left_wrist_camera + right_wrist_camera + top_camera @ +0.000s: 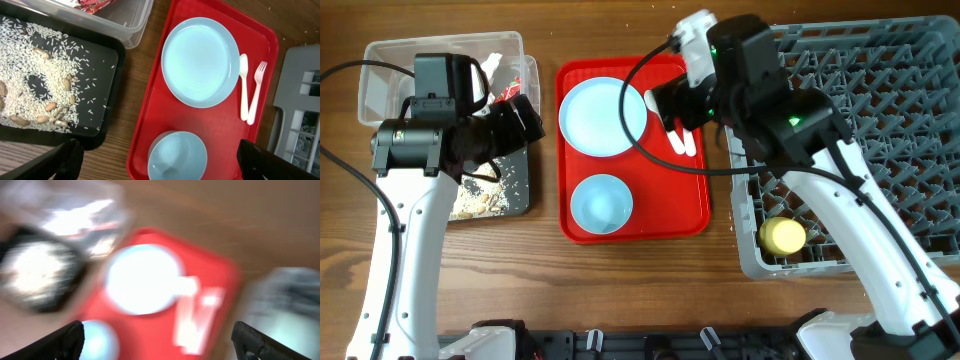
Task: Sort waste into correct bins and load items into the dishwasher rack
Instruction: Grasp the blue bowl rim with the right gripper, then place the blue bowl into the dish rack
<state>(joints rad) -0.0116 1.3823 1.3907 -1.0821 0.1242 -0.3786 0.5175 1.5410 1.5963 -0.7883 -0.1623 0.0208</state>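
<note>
The base of the pale blue-green bowl should stay free to go into the rack (pixel 880 130), so my right gripper will hold the bowl by one side of its rim next.
A pale blue plate (pixel 603 116) and one pale blue-green bowl (pixel 601 202) lie on the red serving tray (pixel 690 205), with a white spoon and fork (pixel 682 140) at the plate's right. All also show in the left wrist view: plate (pixel 200 61), bowl (pixel 177 156), spoon (pixel 244 85), fork (pixel 256 92). The yellow cup (pixel 783 236) sits in the grey rack (pixel 880 130). The black tray (pixel 55 80) holds rice and scraps; the clear tub (pixel 390 70) holds a red-and-white wrapper (pixel 92 3). My left gripper (pixel 520 120) is open over the black tray's right edge. My right gripper (pixel 665 108) is open above the cutlery; its view is blurred.
The rack's corner shows at the right of the left wrist view (pixel 300 100). Bare wooden table (pixel 620 290) lies in front of the red tray. Black cables run from both arms over the table's left side and the tray.
</note>
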